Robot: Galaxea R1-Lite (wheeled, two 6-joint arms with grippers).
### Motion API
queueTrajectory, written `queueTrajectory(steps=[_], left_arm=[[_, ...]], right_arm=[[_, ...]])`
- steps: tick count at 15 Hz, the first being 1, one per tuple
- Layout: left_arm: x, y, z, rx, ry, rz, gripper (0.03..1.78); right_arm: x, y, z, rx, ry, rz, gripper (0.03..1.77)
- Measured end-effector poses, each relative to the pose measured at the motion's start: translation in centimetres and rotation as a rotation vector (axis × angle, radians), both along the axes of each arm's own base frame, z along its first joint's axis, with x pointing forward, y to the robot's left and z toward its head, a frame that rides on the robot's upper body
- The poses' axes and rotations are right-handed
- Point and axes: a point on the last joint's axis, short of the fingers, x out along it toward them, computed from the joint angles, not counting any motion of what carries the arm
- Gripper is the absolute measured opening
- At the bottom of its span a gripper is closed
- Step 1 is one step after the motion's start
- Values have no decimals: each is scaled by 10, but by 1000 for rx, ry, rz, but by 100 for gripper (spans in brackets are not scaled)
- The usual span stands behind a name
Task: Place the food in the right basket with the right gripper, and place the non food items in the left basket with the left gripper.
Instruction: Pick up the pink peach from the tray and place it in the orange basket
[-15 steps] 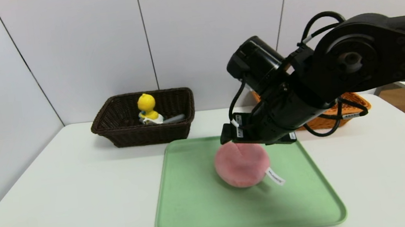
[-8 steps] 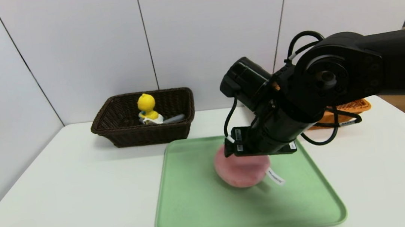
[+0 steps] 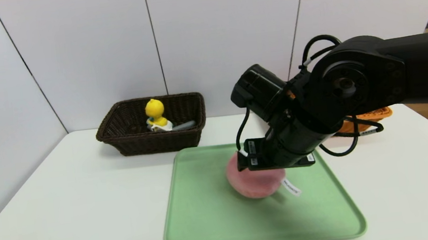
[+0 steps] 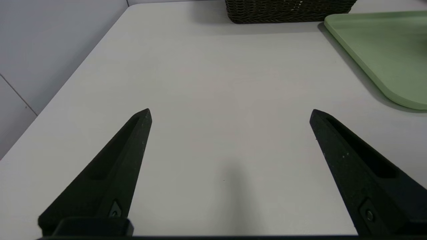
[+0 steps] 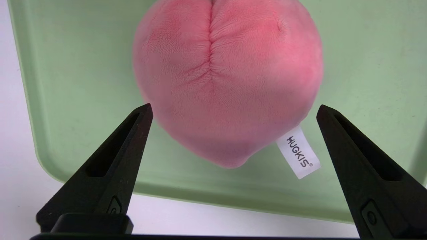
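Note:
My right gripper moves lower before it closes on the peach: green tray [image 3: 209,224] shows between its fingertips and the peach's lower part below, so closing now would miss.
A pink plush peach [image 3: 256,185] with a white tag lies on the green tray [image 3: 209,224]. My right gripper [image 5: 234,108] hangs open directly over the peach [image 5: 227,83], one fingertip at each side of its lower part, neither pressing into it. In the head view the right wrist [image 3: 277,157] covers the peach's top. The dark brown left basket [image 3: 152,142] holds a yellow duck toy [image 3: 155,112] and a grey item [image 3: 185,126]. The orange right basket [image 3: 378,112] is mostly hidden behind my right arm. My left gripper [image 4: 230,111] is open over bare table.
The white table [image 3: 69,214] reaches to grey wall panels at the back and left. In the left wrist view the tray's corner [image 4: 383,56] and the left basket's base [image 4: 287,13] lie ahead of the gripper. Black cables [image 3: 344,144] loop off my right arm.
My right arm has come down and slightly left onto the peach, so its wrist now covers the peach's top. The peach, both baskets and the tray have stayed put.

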Motion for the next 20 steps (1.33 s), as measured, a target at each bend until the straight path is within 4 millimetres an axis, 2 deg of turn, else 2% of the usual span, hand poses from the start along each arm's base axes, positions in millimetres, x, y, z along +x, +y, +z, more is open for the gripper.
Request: queueTrajectory(steps=[7,20], left_arm=[[0,0,0,0,0,1,169],[0,0,0,0,0,0,169]], right_arm=[[-5,9,-5,-24,-2,14,170],[4,18,-30,-111,2,-13,170]])
